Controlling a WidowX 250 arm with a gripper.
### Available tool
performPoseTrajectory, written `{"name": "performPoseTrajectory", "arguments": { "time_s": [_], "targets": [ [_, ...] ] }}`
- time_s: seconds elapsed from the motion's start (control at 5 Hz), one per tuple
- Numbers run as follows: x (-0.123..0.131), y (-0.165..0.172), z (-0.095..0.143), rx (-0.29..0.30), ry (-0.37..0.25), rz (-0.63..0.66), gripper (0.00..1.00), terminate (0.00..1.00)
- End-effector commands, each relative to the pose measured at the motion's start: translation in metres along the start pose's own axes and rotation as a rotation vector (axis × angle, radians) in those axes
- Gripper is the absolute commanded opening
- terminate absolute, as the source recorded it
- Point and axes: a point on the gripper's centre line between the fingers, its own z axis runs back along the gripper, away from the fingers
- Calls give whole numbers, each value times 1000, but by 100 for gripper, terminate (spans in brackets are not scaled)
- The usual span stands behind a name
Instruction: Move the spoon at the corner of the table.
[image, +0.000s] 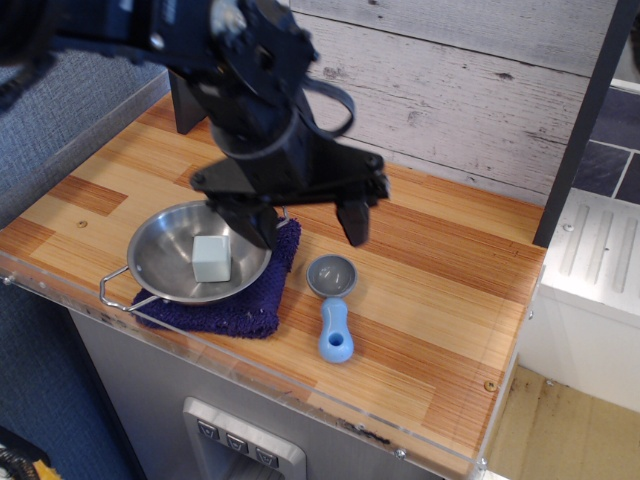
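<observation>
Next, my gripper grabs the spoon by its light-blue handle (335, 325) to move the spoon to the corner of the table.
The spoon (332, 305) lies flat on the wooden table (440, 290), near the front edge, its round grey bowl toward the back and its light-blue handle with a hole pointing to the front. My black gripper (307, 228) hangs open and empty above the table, just behind and left of the spoon's bowl. Its left finger is over the steel bowl's right rim, its right finger (353, 222) just behind the spoon's bowl.
A steel two-handled bowl (198, 253) holding a pale cube (211, 258) sits on a dark blue cloth (240, 300) left of the spoon. A clear acrylic rim (300, 392) runs along the front edge. A whitewashed plank wall (450, 80) stands behind.
</observation>
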Motion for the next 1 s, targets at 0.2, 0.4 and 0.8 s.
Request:
{"name": "performPoseTrajectory", "arguments": {
  "time_s": [0.2,0.4,0.8],
  "targets": [
    [-17,-8,-37,46,38,48,100,0],
    [-22,-4,-52,81,47,70,100,0],
    [-30,-3,-64,114,64,107,100,0]
  ]
}}
